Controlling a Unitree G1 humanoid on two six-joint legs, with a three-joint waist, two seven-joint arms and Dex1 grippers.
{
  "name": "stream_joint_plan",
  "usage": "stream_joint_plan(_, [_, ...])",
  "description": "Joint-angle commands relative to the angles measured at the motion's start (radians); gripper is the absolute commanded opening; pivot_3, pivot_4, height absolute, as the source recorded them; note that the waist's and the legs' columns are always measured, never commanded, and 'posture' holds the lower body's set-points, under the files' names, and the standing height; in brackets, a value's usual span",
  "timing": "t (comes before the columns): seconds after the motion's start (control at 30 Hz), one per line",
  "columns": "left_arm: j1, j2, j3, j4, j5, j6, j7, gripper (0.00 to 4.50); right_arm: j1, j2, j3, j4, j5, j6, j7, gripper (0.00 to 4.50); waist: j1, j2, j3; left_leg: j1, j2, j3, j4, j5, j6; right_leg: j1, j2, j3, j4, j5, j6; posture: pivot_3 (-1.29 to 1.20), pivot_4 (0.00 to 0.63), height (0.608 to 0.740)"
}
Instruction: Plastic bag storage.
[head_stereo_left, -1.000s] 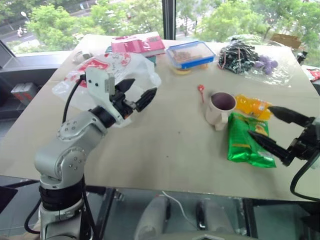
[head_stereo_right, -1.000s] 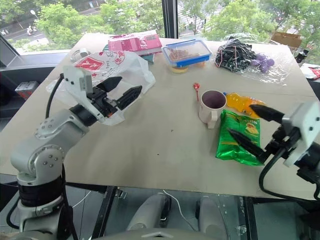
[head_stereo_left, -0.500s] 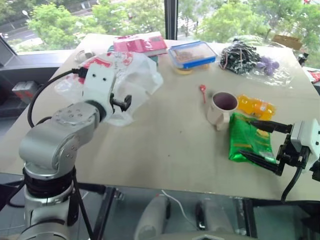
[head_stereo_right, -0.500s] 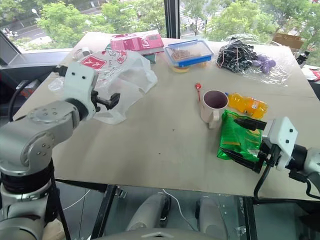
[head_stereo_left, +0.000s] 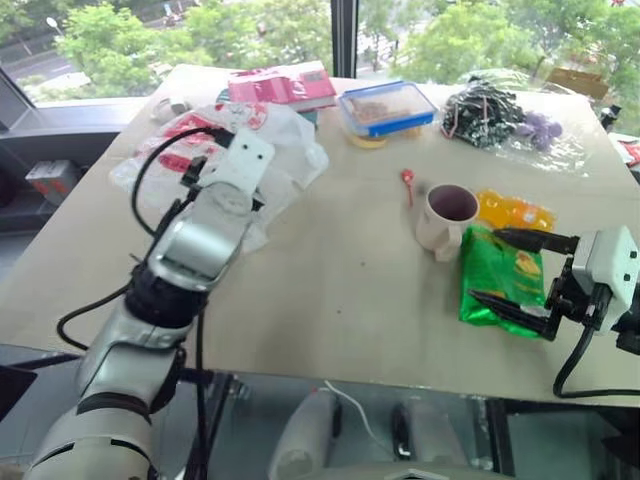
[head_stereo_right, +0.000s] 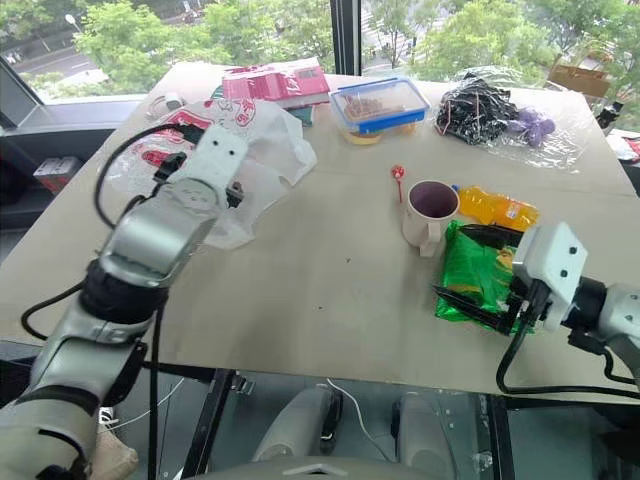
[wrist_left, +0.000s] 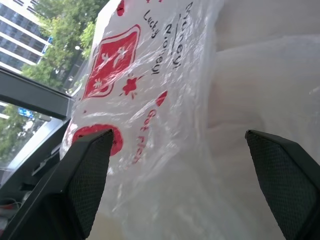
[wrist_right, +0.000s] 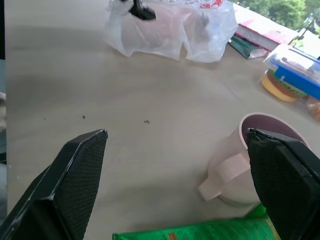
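I should grab the plastic bag (wrist_left: 170, 100) by its upper edge (wrist_left: 207, 85) with my left gripper next. That edge stands up, while the thin rest of the bag lies crumpled and loose.
The plastic bag (head_stereo_left: 292, 150), thin translucent white with red prints, lies crumpled at the table's far left. My left arm reaches forward to it, and its wrist hides the fingers in the head views. In the left wrist view the left gripper (wrist_left: 185, 175) is open, its two black fingers wide apart with the bag (wrist_left: 170, 100) right in front of them and nothing gripped. My right gripper (head_stereo_left: 488, 266) hovers open at the right, over a green snack packet, far from the bag. The right wrist view shows the bag (wrist_right: 170, 30) across the table.
A pink mug (head_stereo_left: 445, 215) stands mid-right beside the green snack packet (head_stereo_left: 505, 285) and a small bottle of orange drink (head_stereo_left: 515, 212). At the far edge sit pink books (head_stereo_left: 280, 88), a blue-lidded food box (head_stereo_left: 385, 108) and a clear bag of dark cords (head_stereo_left: 490, 115). A small red spoon (head_stereo_left: 406, 180) lies near the mug.
My left arm has stretched forward and its wrist has rolled, bringing the open fingers up against the bag. The right gripper has stayed over the green packet, still open.
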Motion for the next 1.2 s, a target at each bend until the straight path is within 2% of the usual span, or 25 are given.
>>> stream_joint_plan(0.03, [-0.037, 0.000, -0.009, 0.109, 0.083, -0.098, -0.027, 4.44, -0.013, 0.002, -0.017, -0.047, 0.028, 0.022, -0.048, 4.50, -0.003, 0.000, 0.000, 0.000, 0.000, 0.000, 0.000, 0.001, -0.002, 0.000, 0.000, 0.000, 0.000, 0.000, 0.000, 0.00, 0.150, 0.732])
stream_joint_plan(0.17, [-0.076, -0.021, 0.018, 0.299, 0.123, -0.223, -0.078, 4.44, -0.028, -0.002, -0.011, -0.060, 0.043, 0.044, -0.082, 4.50, -0.005, 0.000, 0.000, -0.001, 0.001, 0.000, 0.000, 0.001, -0.001, -0.001, 0.000, 0.000, 0.001, 0.000, 0.000, 0.00, 0.150, 0.732])
stream_joint_plan(0.2, [-0.086, -0.024, 0.022, 0.332, 0.132, -0.249, -0.093, 4.21, -0.032, -0.003, -0.010, -0.061, 0.047, 0.049, -0.088, 4.50, -0.005, 0.000, 0.000, -0.001, 0.000, 0.000, 0.000, 0.000, 0.000, -0.001, 0.000, 0.000, 0.001, 0.000, 0.000, 0.00, 0.150, 0.732])
stream_joint_plan(0.3, [-0.098, -0.024, 0.028, 0.396, 0.157, -0.298, -0.138, 3.22, -0.040, -0.005, -0.008, -0.063, 0.057, 0.059, -0.102, 4.50, -0.006, 0.000, 0.000, -0.001, 0.000, 0.000, 0.000, 0.000, 0.000, -0.001, -0.001, 0.000, 0.000, 0.000, 0.000, 0.00, 0.150, 0.732])
stream_joint_plan(0.5, [-0.085, -0.007, 0.074, 0.475, 0.166, -0.357, -0.236, 0.38, -0.048, -0.005, -0.003, -0.072, 0.067, 0.073, -0.122, 4.50, -0.007, 0.000, 0.000, -0.001, 0.000, 0.000, 0.000, 0.000, 0.001, -0.002, -0.001, 0.000, 0.001, 0.000, 0.000, 0.00, 0.150, 0.732])
stream_joint_plan(0.53, [-0.085, -0.007, 0.089, 0.481, 0.159, -0.361, -0.257, 0.02, -0.048, -0.005, -0.001, -0.072, 0.066, 0.073, -0.123, 4.50, -0.008, 0.000, 0.000, -0.001, 0.000, 0.000, 0.000, 0.000, 0.001, -0.002, -0.001, 0.000, 0.001, 0.000, 0.000, 0.00, 0.150, 0.732])
stream_joint_plan(0.7, [-0.072, -0.002, 0.215, 0.414, 0.034, -0.291, -0.449, 0.02, -0.048, -0.009, -0.012, -0.080, 0.072, 0.085, -0.132, 4.50, -0.009, 0.000, 0.000, -0.001, 0.000, 0.000, 0.000, 0.000, 0.001, -0.002, -0.001, 0.000, 0.001, 0.000, 0.000, 0.00, 0.150, 0.732])
stream_joint_plan(0.93, [-0.045, 0.050, 0.340, 0.227, -0.207, -0.028, -0.724, 0.02, -0.008, -0.019, -0.038, -0.099, 0.070, 0.109, -0.146, 4.50, -0.009, 0.000, 0.000, -0.001, 0.000, 0.000, 0.000, 0.000, 0.001, -0.002, -0.001, 0.000, 0.001, 0.000, 0.000, 0.00, 0.150, 0.732])
stream_joint_plan(1.03, [-0.071, 0.007, 0.438, 0.148, -0.290, 0.110, -0.731, 0.02, 0.001, -0.024, -0.038, -0.109, 0.074, 0.148, -0.188, 4.50, -0.008, 0.000, 0.000, -0.001, 0.000, 0.000, 0.000, 0.000, 0.001, -0.002, -0.001, 0.000, 0.001, 0.000, 0.000, 0.00, 0.150, 0.732])
stream_joint_plan(1.13, [-0.126, -0.043, 0.544, 0.129, -0.303, 0.199, -0.673, 0.02, -0.014, -0.041, -0.012, -0.111, 0.046, 0.239, -0.283, 4.50, -0.008, 0.000, 0.000, -0.001, 0.000, -0.001, 0.003, 0.000, 0.001, -0.001, 0.000, -0.001, 0.002, 0.000, 0.000, 0.00, 0.150, 0.732])
stream_joint_plan(1.2, [-0.141, -0.015, 0.540, 0.119, -0.277, 0.192, -0.637, 0.02, -0.054, -0.046, 0.039, -0.100, 0.005, 0.332, -0.388, 4.50, -0.011, 0.000, 0.000, -0.001, 0.001, 0.000, 0.003, 0.000, 0.001, -0.001, 0.000, -0.002, 0.002, 0.000, 0.000, 0.00, 0.150, 0.732])
